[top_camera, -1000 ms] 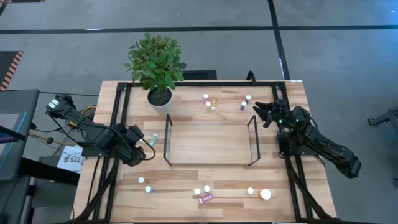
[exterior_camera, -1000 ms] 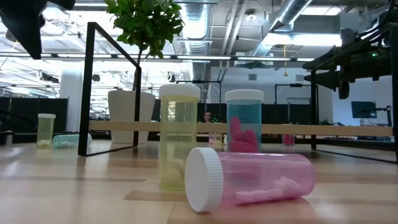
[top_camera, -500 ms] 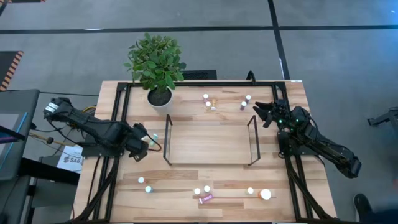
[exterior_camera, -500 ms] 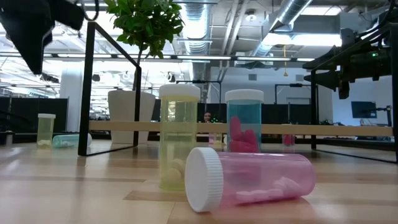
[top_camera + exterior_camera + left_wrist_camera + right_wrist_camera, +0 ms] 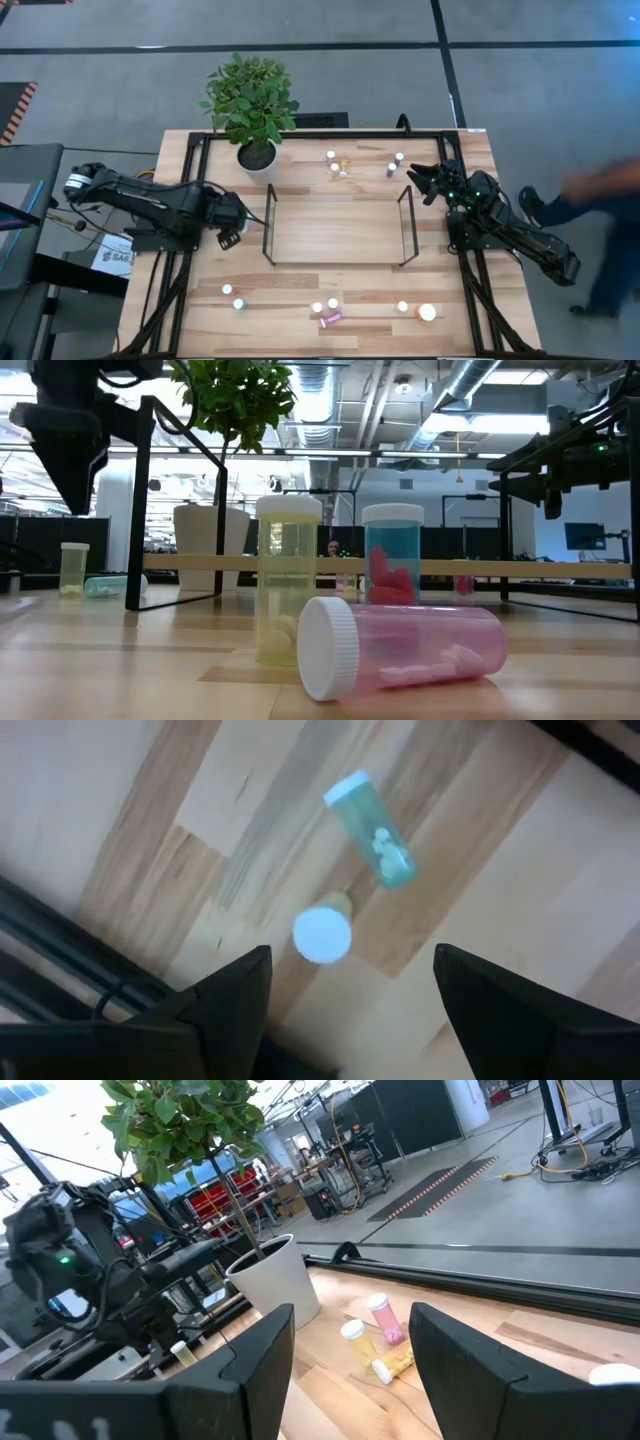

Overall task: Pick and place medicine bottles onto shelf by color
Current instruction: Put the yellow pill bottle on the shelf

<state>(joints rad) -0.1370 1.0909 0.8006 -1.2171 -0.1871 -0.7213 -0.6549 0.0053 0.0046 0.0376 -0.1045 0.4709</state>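
My open left fingers are still above the white cap (image 5: 322, 935) in the left wrist view, so lowering comes first, before closing on the yellow bottle.
My left gripper (image 5: 234, 218) is open above the table, just left of the shelf (image 5: 335, 228). Its wrist view looks down on a teal bottle (image 5: 370, 830) lying on its side and a yellow bottle (image 5: 322, 933) standing upright, white cap up, between and ahead of the fingers (image 5: 235, 990). The low view shows this gripper (image 5: 68, 455) high above these two bottles (image 5: 73, 568). My right gripper (image 5: 420, 178) is open and empty by the shelf's far right corner. More bottles (image 5: 338, 165) stand beyond the shelf, and several (image 5: 330, 310) stand near the front edge.
A white plant pot (image 5: 257, 157) stands at the far left. Black wire frames (image 5: 268, 222) rise at the shelf's short ends. Close to the low camera stand a yellow bottle (image 5: 288, 580) and a teal one (image 5: 393, 555), with a pink one (image 5: 400, 645) lying. A person (image 5: 590, 200) passes right of the table.
My left gripper has gone toward the table's far edge and a little toward the shelf, and has come lower, until it stands over the teal and yellow bottles. A person has come into view on the right. The bottles have not moved.
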